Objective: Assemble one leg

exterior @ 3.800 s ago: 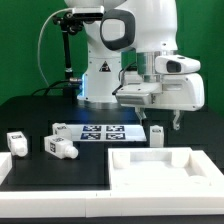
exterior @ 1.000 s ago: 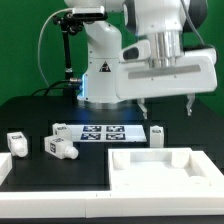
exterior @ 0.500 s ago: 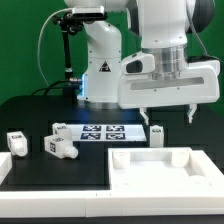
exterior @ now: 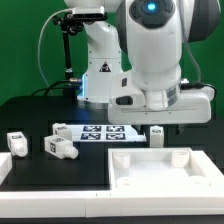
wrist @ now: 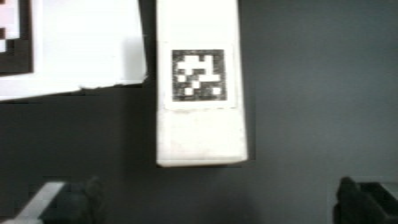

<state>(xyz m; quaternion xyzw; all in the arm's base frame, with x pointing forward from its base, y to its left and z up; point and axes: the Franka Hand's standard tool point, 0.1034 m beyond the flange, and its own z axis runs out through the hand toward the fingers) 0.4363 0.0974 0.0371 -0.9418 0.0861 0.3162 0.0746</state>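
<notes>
I need to grab the leg by its square tagged end (exterior: pixel 156 136) with my gripper next. Then I can assemble the leg onto the white rimmed piece.
One leg (exterior: pixel 157 137), a small white block with a black-and-white tag, lies on the black table just to the exterior view's right of the marker board (exterior: pixel 100 132). My gripper (exterior: pixel 160 124) hangs directly above it, mostly hidden by the hand's white body. In the wrist view the leg (wrist: pixel 199 95) lies lengthwise below the camera. My gripper (wrist: pixel 214 205) is open and empty, with one dark fingertip (wrist: pixel 63 200) on either side, and the leg's near end sits just short of the gap between them.
The large flat white rimmed piece (exterior: pixel 130 158) lies at the front right. Other tagged white blocks (exterior: pixel 60 148), (exterior: pixel 15 142) lie at the left. A corner of the marker board shows in the wrist view (wrist: pixel 63 45). The robot base stands behind.
The hand has swung round and come down over the leg by the marker board, now hiding its fingers from the exterior view. The leg and other parts have not moved.
</notes>
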